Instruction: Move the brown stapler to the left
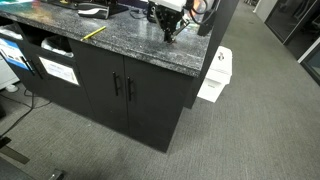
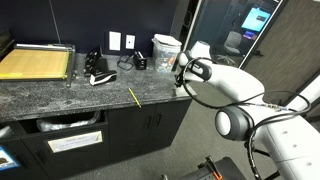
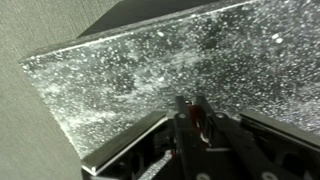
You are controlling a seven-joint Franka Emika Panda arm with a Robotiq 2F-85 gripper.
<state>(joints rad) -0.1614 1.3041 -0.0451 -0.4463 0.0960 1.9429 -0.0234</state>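
I am holding the brown stapler over the end of the countertop, so I will move it toward the yellow strip before my gripper lets it go.
In the wrist view my gripper (image 3: 189, 106) is shut on the brown stapler (image 3: 197, 121), a small reddish-brown piece showing between the two dark fingers, just above the speckled grey countertop (image 3: 150, 70). In both exterior views the gripper (image 1: 170, 33) (image 2: 181, 78) hangs over the end of the countertop, near its edge. The stapler is too small to make out in the exterior views.
A yellow strip-like object (image 1: 94, 32) (image 2: 133, 96) lies on the counter. A black-and-white object (image 2: 98, 76), a paper cutter (image 2: 35, 62) and a white container (image 2: 165, 46) stand further along. Black cabinet doors (image 1: 125, 90) are below. A white bin (image 1: 215, 75) stands beside the counter.
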